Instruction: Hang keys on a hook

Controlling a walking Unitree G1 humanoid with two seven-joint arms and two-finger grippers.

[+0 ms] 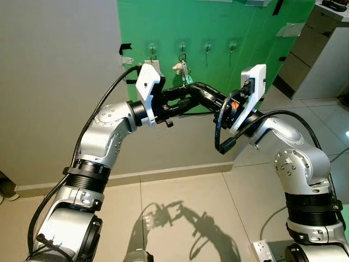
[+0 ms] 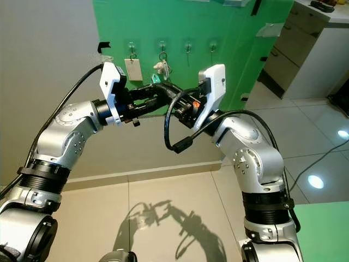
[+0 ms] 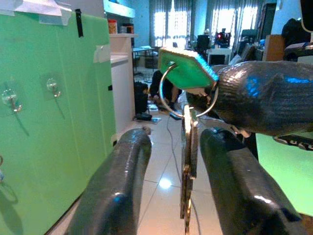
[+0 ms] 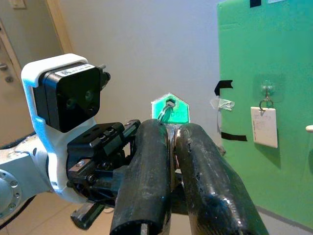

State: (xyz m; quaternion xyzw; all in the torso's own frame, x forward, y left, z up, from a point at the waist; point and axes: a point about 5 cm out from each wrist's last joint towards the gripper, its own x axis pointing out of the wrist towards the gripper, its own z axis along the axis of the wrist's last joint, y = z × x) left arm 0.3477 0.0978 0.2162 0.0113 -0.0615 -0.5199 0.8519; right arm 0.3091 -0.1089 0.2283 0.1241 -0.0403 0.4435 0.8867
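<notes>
My right gripper is crowding the green tag end, so my left gripper should grab the key ring by its flat hanging keys next.
A bunch of keys [image 3: 188,171] on a ring with a green tag [image 3: 186,68] hangs between my two grippers, in front of a green board [image 1: 245,27] carrying a row of clear hooks [image 1: 208,48]. My right gripper [image 4: 168,128] is shut on the keys, and the green tag [image 4: 169,108] sticks out past its fingertips. My left gripper [image 3: 173,139] is open, with one finger on each side of the hanging keys and a gap to both. The two grippers meet just below the hooks [image 1: 191,94].
A white card [image 2: 132,69] hangs on the leftmost hook and another key bunch with a small charm [image 1: 180,65] on the second. The two hooks to the right [image 1: 233,46] are bare. White cabinets [image 1: 316,54] stand at the right. A power strip [image 1: 264,251] lies on the tiled floor.
</notes>
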